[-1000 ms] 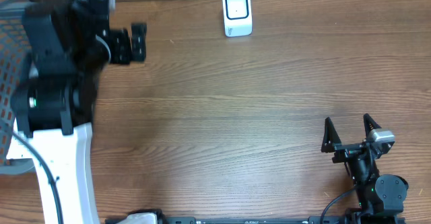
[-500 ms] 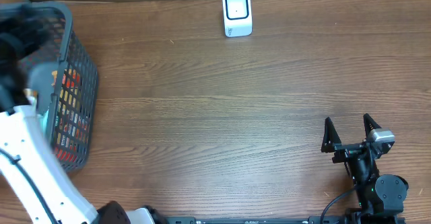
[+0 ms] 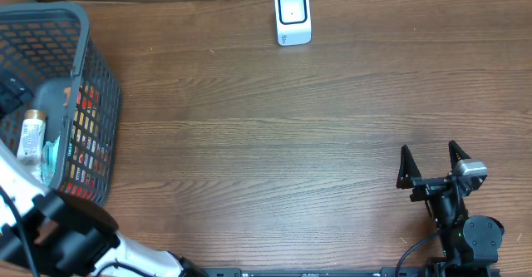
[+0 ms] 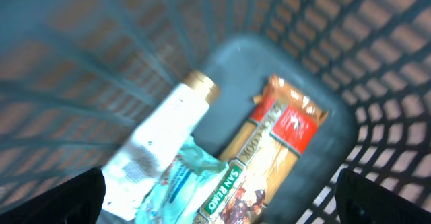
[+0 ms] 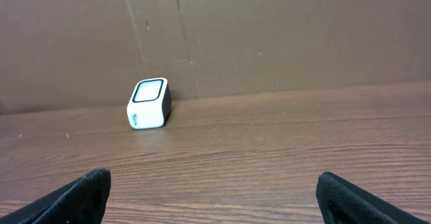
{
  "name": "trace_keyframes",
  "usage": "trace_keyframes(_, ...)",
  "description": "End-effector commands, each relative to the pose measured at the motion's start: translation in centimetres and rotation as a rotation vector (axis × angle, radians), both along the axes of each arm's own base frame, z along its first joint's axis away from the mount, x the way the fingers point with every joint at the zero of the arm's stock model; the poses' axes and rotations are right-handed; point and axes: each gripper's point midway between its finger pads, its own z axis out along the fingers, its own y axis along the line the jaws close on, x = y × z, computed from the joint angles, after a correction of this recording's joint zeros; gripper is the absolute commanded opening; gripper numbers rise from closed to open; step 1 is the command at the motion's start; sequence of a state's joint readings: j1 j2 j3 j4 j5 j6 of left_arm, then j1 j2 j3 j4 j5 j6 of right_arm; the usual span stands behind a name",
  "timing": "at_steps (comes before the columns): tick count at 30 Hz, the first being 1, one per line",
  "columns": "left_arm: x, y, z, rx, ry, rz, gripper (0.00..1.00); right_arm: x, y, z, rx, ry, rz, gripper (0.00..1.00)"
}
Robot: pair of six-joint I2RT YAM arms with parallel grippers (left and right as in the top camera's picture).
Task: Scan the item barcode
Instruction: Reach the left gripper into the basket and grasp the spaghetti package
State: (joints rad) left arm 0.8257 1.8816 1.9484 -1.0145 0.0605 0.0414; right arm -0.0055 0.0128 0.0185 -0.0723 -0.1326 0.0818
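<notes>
The robot's left gripper needs to grip the San Remo pasta pack next across its red end, which leaves the pack's long body free to clear the basket [image 3: 86, 29] for barcode scanning.
A dark mesh basket [image 3: 86, 29] stands at the table's left edge. In the left wrist view a white tube with a gold cap [image 4: 159, 138], a teal packet [image 4: 180, 178] and a San Remo pasta pack [image 4: 271, 148] lie on its floor. My left gripper [image 4: 221, 190] hangs open above them, touching nothing; its view is blurred. The white barcode scanner [image 3: 293, 16] with a pale, dark-rimmed window stands at the back centre, also in the right wrist view [image 5: 148, 103]. Far from it, my right gripper [image 3: 429, 156] rests open and empty near the front right [image 5: 212, 183].
A brown cardboard wall [image 5: 269, 29] runs along the table's far edge behind the scanner. My left arm's white link and dark joint [image 3: 71, 227] sit at the front left, beside the basket wall [image 4: 377, 62]. Wood tabletop [image 3: 274, 144] lies between basket, scanner and right arm.
My left arm has swung from the back left toward the front left corner, uncovering the basket; its gripper now looks down into it. The right arm has not moved.
</notes>
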Motion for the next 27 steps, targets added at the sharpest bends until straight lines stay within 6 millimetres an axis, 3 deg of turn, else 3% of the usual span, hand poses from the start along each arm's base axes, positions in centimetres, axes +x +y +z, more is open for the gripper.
trace_keyframes(1,1.8,-0.7,-4.0,-0.054,0.068,-0.146,1.0,0.0,0.1,-0.2,-0.001,-0.002,0.005,1.0)
trace_keyframes(6,2.9,-1.3,-10.1,-0.135,0.178,-0.228,0.98,0.0,0.1,-0.2,-0.001,-0.002,0.005,1.0)
trace_keyframes(10,3.9,-2.4,-13.5,-0.172,0.237,-0.298,0.95,0.0,0.1,-0.2,-0.001,-0.002,0.005,1.0)
trace_keyframes(18,6.4,-4.3,-16.5,-0.147,0.299,-0.404,0.97,0.0,0.1,-0.2,-0.001,-0.002,0.005,1.0)
trace_keyframes(27,5.3,-4.3,-20.7,-0.182,0.412,-0.378,0.92,0.0,0.1,-0.2,-0.001,-0.002,0.005,1.0)
